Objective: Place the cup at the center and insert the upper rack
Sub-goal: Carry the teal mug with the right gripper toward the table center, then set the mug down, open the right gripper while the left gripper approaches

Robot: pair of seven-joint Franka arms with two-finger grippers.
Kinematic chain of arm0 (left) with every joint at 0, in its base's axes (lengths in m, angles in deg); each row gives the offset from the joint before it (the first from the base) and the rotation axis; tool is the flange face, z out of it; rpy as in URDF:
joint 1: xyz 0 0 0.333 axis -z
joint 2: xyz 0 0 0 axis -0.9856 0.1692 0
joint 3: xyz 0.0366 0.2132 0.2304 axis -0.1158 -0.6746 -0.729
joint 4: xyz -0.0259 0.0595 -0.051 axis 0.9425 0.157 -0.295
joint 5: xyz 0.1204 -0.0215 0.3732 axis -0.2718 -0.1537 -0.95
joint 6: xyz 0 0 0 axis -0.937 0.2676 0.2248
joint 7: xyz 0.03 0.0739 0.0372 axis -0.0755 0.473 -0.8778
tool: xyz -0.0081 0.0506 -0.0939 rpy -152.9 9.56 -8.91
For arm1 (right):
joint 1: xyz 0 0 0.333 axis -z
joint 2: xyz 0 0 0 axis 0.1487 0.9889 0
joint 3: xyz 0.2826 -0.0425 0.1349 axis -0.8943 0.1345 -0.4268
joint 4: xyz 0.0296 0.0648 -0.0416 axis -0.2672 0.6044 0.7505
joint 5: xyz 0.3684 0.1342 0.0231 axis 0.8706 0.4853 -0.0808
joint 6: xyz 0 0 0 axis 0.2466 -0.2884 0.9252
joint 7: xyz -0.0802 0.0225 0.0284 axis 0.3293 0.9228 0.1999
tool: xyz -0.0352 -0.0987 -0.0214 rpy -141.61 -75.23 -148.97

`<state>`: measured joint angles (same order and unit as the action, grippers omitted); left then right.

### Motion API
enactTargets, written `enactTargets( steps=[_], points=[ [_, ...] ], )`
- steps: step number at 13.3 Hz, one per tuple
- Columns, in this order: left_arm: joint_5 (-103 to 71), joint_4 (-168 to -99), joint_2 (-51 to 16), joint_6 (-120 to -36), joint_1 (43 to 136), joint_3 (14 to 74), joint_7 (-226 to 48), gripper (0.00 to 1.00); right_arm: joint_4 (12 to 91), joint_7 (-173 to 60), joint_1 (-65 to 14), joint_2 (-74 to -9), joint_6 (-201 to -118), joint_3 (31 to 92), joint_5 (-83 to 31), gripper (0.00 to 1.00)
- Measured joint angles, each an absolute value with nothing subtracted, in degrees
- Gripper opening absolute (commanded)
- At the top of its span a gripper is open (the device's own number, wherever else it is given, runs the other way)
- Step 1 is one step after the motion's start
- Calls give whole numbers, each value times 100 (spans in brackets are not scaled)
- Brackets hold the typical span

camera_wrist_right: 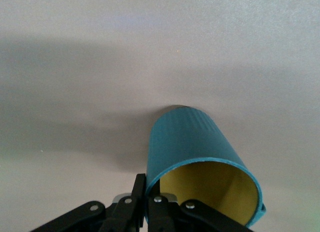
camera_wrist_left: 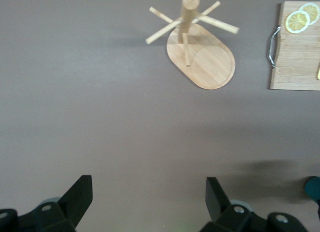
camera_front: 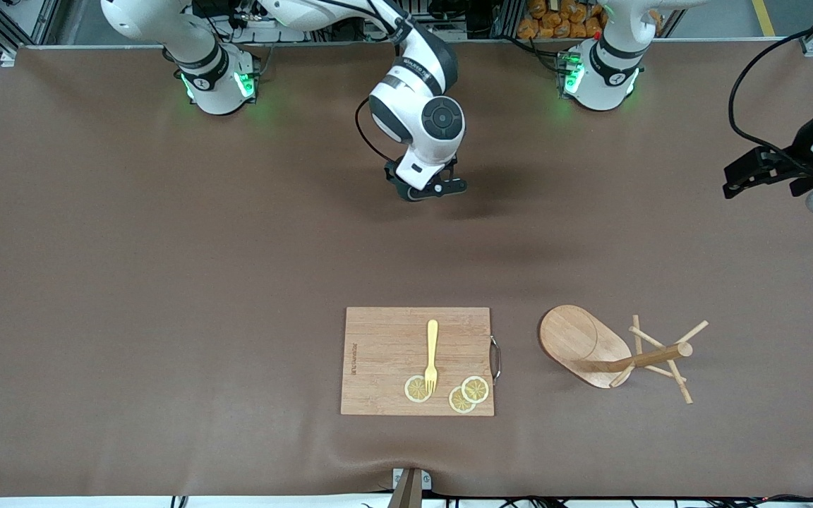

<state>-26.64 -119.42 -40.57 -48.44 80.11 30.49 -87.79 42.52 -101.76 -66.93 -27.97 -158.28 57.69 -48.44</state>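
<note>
I should let go of the cup with my right gripper now. The cup's base meets its shadow on the tabletop, so the cup would stay on the tabletop.
The dark teal cup (camera_wrist_right: pixel 192 142), yellowish inside, is pinched at its rim by my shut right gripper (camera_wrist_right: pixel 150 186). Its bottom is at or just above the brown table. In the front view the right gripper (camera_front: pixel 424 189) hangs over the table's middle, nearer the robots' bases, and hides the cup. A teal sliver of the cup (camera_wrist_left: pixel 314 188) shows in the left wrist view. The wooden upper rack (camera_front: pixel 583 346) has its oval base on the table, nearer the front camera, with crossing pegs at the post's top; it also shows in the left wrist view (camera_wrist_left: pixel 202 60). My left gripper (camera_front: pixel 735 180) waits open at the left arm's end (camera_wrist_left: pixel 147 202).
A rectangular wooden cutting board (camera_front: pixel 385 339) lies beside the rack toward the right arm's end, with a yellow fork (camera_front: pixel 432 353) and lemon slices (camera_front: pixel 468 394) on it. It has a metal handle (camera_front: pixel 497 358). A bracket (camera_front: pixel 410 487) sits at the table's front edge.
</note>
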Motion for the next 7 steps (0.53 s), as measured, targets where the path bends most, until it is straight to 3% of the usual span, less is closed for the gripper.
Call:
enactTargets(
  steps=[4,7],
  points=[
    [-2664,-11934,-4071,-4844,8032,3272,-8840,100,4252,-10176,-6694,-2796,-15831,5770,-4848,8],
    [-2664,-11930,-4072,-4844,8029,3355,-8840,100,4252,-10177,-6695,-2793,-15832,5774,-4848,28]
  ],
)
